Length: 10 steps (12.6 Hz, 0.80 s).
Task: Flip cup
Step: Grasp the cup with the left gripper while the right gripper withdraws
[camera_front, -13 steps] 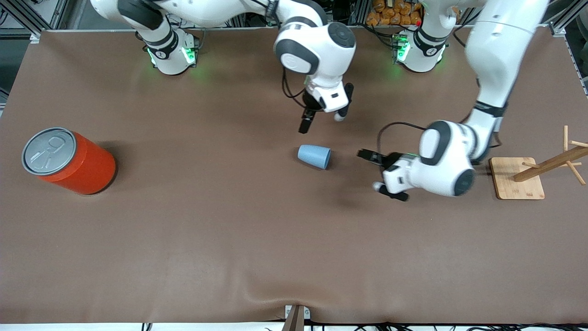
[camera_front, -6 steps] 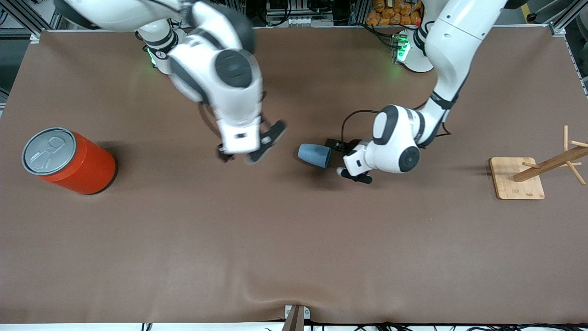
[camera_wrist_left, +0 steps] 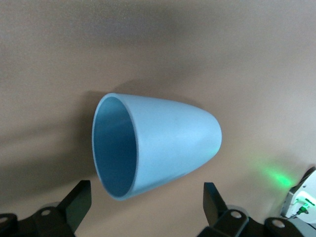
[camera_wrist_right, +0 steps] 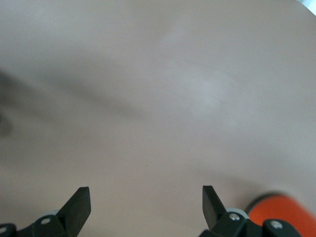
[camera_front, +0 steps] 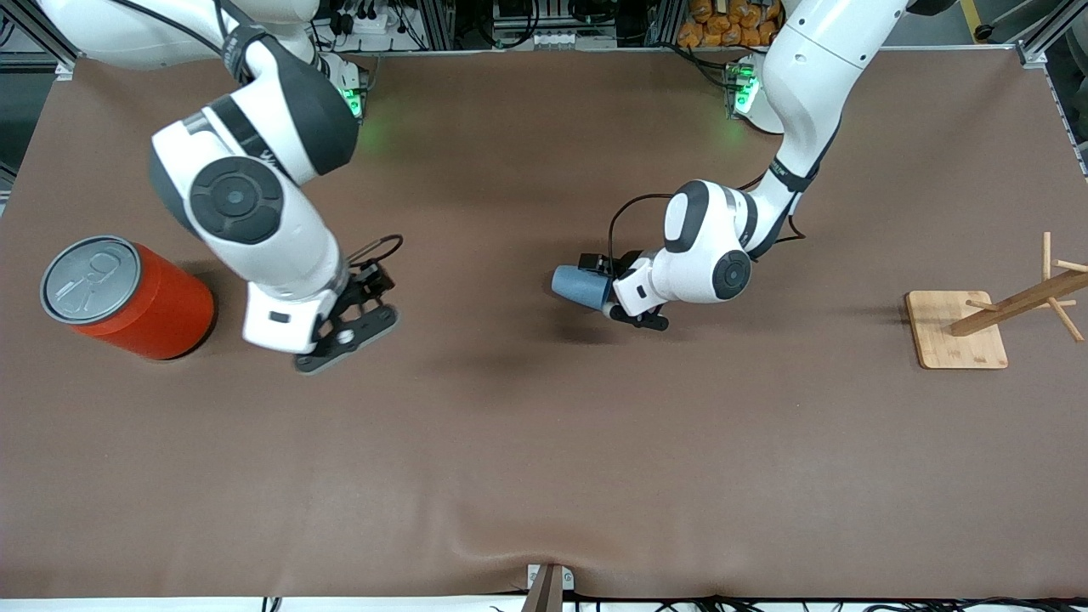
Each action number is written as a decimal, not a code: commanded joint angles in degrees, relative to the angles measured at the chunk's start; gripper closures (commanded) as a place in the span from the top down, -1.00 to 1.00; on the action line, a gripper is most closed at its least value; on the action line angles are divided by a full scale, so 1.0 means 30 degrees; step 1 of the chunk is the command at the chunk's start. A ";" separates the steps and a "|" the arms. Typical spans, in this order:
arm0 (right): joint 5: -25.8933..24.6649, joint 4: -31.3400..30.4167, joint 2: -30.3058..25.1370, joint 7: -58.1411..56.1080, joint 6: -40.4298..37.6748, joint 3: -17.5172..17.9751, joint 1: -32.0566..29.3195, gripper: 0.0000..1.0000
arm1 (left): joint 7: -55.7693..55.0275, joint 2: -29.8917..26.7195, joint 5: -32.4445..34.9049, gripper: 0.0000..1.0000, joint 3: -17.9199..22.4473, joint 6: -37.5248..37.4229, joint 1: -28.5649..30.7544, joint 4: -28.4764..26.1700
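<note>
The left gripper should next grab the light-blue cup by the rim of its opening [camera_wrist_left: 136, 163] to flip the cup.
The light-blue cup [camera_front: 579, 286] lies on its side on the brown table mid-way along it, its mouth facing my left gripper. My left gripper [camera_front: 610, 291] is low at the cup's mouth and open, one finger on each side of the rim, touching neither side. In the left wrist view the cup [camera_wrist_left: 163, 143] shows its darker blue inside, with its rim just reaching the line of the left gripper [camera_wrist_left: 145, 207]. My right gripper [camera_front: 357, 313] is open and empty over bare table between the cup and the can; it also shows in the right wrist view [camera_wrist_right: 145, 205].
An orange-red can [camera_front: 136, 302] with a grey lid stands at the right arm's end of the table; its edge shows in the right wrist view [camera_wrist_right: 284, 210]. A wooden rack on a board [camera_front: 956, 333] stands at the left arm's end.
My left gripper has moved in along the table to the cup's mouth. My right arm has swung away from the cup toward the can's end. The cup has not moved.
</note>
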 commanded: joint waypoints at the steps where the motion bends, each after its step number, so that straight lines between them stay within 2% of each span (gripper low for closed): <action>1: 0.1292 0.1507 -0.0394 0.3889 -0.0786 -0.2269 0.1370 1.00 | -0.0249 -0.0471 -0.0905 1.00 0.0074 0.0869 -0.0539 -0.0469; 2: 0.2693 0.1827 -0.0481 0.3983 -0.0757 -0.3611 0.1399 1.00 | -0.0249 -0.0355 -0.1110 1.00 0.0074 0.1191 -0.0773 -0.0469; 4: 0.6235 0.2153 -0.1065 0.3867 -0.0611 -0.7093 0.1458 1.00 | -0.0249 -0.0266 -0.1463 1.00 0.0074 0.1458 -0.0921 -0.0469; 5: 0.7383 0.2153 -0.1677 0.3866 -0.0610 -0.8851 0.1603 1.00 | -0.0278 -0.0266 -0.1463 0.63 0.0074 0.1458 -0.0922 -0.0440; 6: 0.7888 0.2153 -0.2031 0.3866 -0.0581 -1.0174 0.1692 1.00 | -0.0250 -0.0266 -0.1463 -0.07 0.0103 0.1458 -0.0922 -0.0411; 7: 0.8328 0.2153 -0.2064 0.3837 -0.0610 -1.0767 0.1664 1.00 | -0.0249 -0.0266 -0.1434 -0.36 0.0104 0.1487 -0.0951 -0.0266; 8: 0.8767 0.2153 -0.2151 0.3808 -0.0581 -1.1469 0.1634 1.00 | -0.0249 -0.0295 -0.1405 -0.59 0.0104 0.1488 -0.0980 -0.0235; 10: 1.0227 0.1979 -0.2152 0.3692 0.0785 -1.3371 0.1662 1.00 | -0.0249 -0.0324 -0.1375 -0.66 0.0133 0.1488 -0.0951 -0.0177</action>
